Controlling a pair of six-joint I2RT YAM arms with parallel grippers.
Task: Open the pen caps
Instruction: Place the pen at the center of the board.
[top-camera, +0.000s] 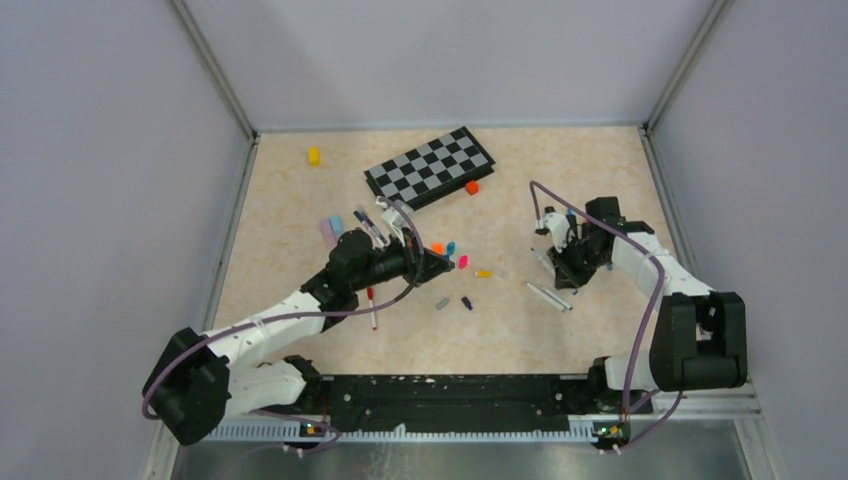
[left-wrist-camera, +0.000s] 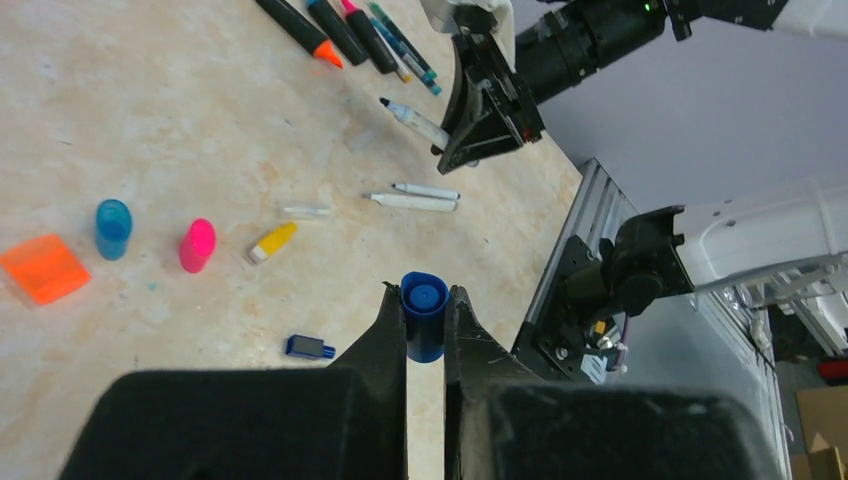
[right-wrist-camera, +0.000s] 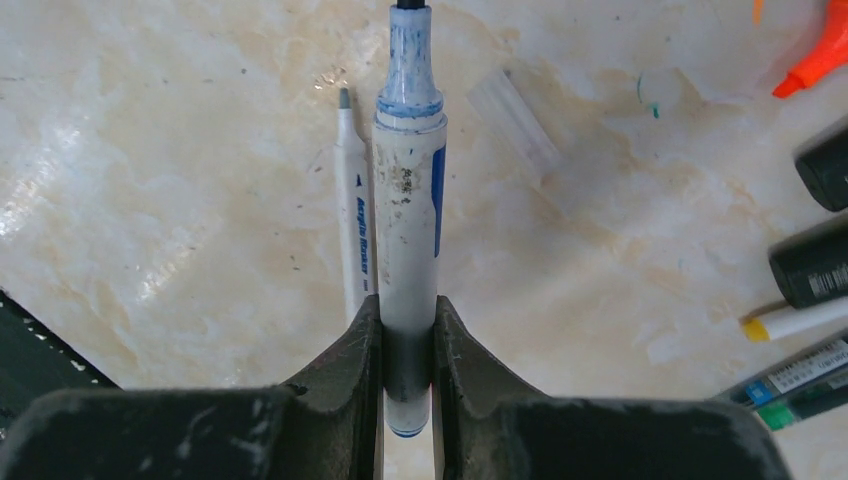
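The robot's right gripper needs to keep holding the uncapped pen (right-wrist-camera: 408, 200), because it hangs above the table and would fall loosely near the white pens if let go. The gripper should first move about 5 cm back toward its own base and about 4 cm down, then open to let go of the pen.
My left gripper (left-wrist-camera: 425, 300) is shut on a dark blue pen cap (left-wrist-camera: 424, 318), held well above the table. Loose pen caps lie below it: light blue (left-wrist-camera: 113, 228), pink (left-wrist-camera: 197, 244), yellow (left-wrist-camera: 272, 241) and a small dark blue one (left-wrist-camera: 308, 347). My right gripper (right-wrist-camera: 407, 315) is shut on the rear end of an uncapped white-barrelled pen (right-wrist-camera: 408, 200) with a blue-stained nib collar, pointing away over the table. A thin white pen (right-wrist-camera: 354, 210) lies right beside it. In the top view the left gripper (top-camera: 425, 262) and right gripper (top-camera: 572, 262) are well apart.
A black-and-grey chessboard (top-camera: 430, 167) lies at the back, with an orange block (top-camera: 472, 186) beside it and a yellow block (top-camera: 313, 155) further left. Black highlighters (right-wrist-camera: 825, 170) and a clear cap (right-wrist-camera: 516, 118) lie near the right gripper. Two white pens (top-camera: 548, 295) and a red-tipped pen (top-camera: 372, 306) rest on the table.
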